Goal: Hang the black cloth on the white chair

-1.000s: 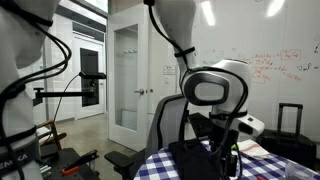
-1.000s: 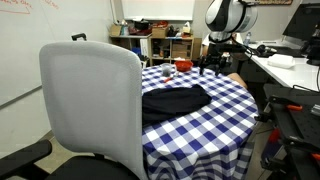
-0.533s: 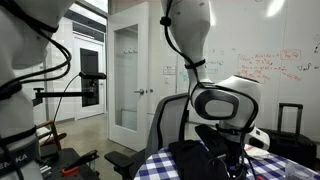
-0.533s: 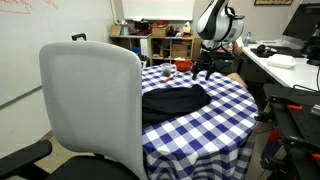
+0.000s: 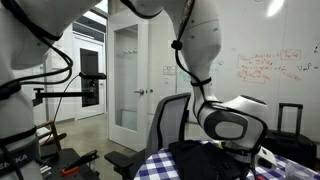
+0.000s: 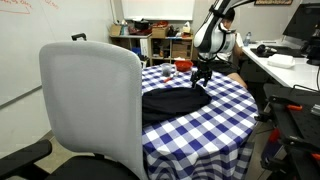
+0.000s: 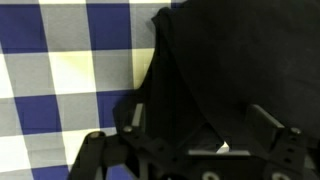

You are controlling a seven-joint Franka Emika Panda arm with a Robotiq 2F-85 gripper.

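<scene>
Next, my gripper grabs the far edge of the black cloth, away from the white chair, so the cloth's length hangs free to drape over the chair.
The black cloth (image 6: pixel 173 100) lies bunched on the blue-and-white checked table (image 6: pixel 225 120). It fills most of the wrist view (image 7: pixel 240 60). My gripper (image 6: pixel 201 76) hangs just above the cloth's far edge, fingers apart and empty (image 7: pixel 200 125). In an exterior view much of the arm shows above the cloth (image 5: pixel 195 152). The white chair (image 6: pixel 90 105) stands in the foreground, back toward the camera, beside the table. It also shows behind the table (image 5: pixel 170 122).
A red object (image 6: pixel 182 66) sits on the table behind the gripper. Shelves (image 6: pixel 160 40) stand at the back. A desk (image 6: pixel 285 70) with equipment stands to one side. A glass door (image 5: pixel 127 75) and a whiteboard (image 5: pixel 265 70) line the wall.
The arm has lowered and moved toward the cloth's far edge; the gripper now hangs just above the cloth. The cloth and chair have not moved.
</scene>
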